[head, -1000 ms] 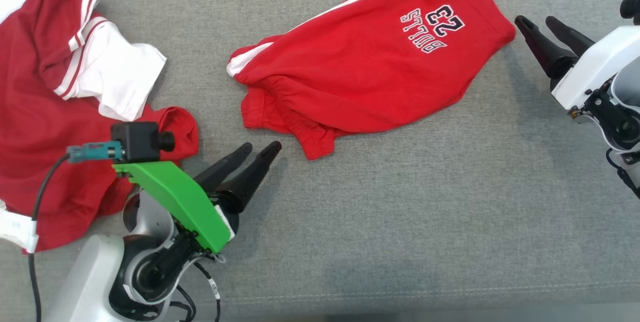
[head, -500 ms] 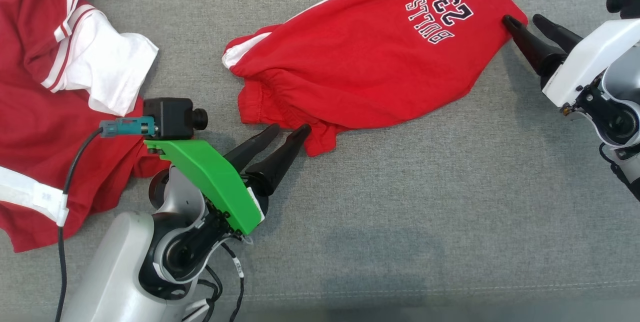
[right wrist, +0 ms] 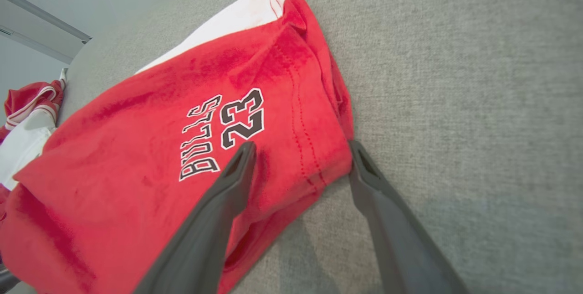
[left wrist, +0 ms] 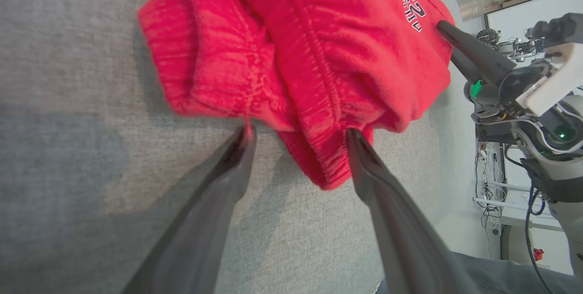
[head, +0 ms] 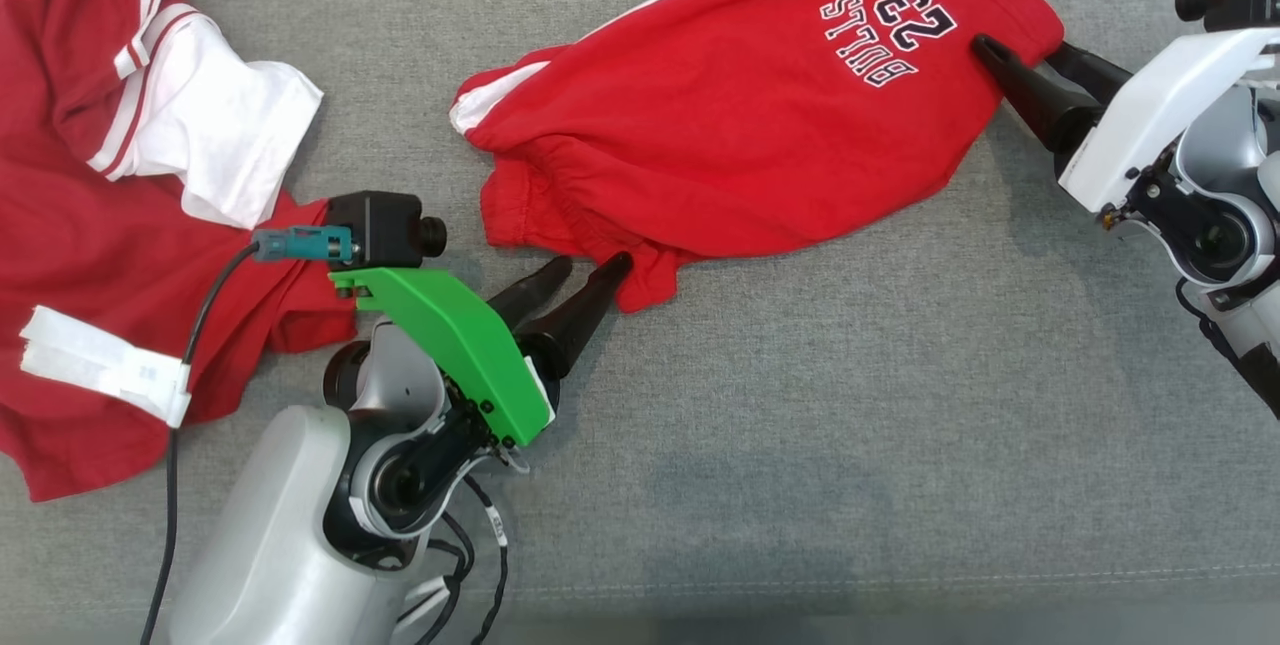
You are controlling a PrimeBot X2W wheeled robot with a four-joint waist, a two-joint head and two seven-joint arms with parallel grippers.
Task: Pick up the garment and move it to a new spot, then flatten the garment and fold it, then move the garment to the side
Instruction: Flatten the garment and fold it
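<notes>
My right gripper should pinch the shorts by the leg hem [head: 1027,43] next. The edge of the hem stands up in a fold, while the red cloth [head: 750,135] lies slack.
The garment [head: 750,125] is a pair of red shorts with a white side stripe and a "BULLS 23" print, lying crumpled on the grey surface. My left gripper [head: 590,270] is open at the shorts' bunched waistband corner. In the left wrist view its two fingertips touch the near edge of the waistband [left wrist: 319,34], with a fold of cloth between them [left wrist: 299,133]. My right gripper [head: 1020,50] is open and straddles the leg hem corner. In the right wrist view one finger lies over the red cloth [right wrist: 136,157] by the print and the other sits beside the hem [right wrist: 301,145].
A second red and white garment [head: 100,175] is heaped at the left, with a white tag [head: 100,365] on my left arm's cable above it. The grey fabric surface [head: 850,425] stretches wide toward the front, with a stitched seam near its front edge.
Both grippers have closed in on the shorts. The left came down and right to the waistband. The right slid left until one finger lay over the hem. The head view shifted slightly.
</notes>
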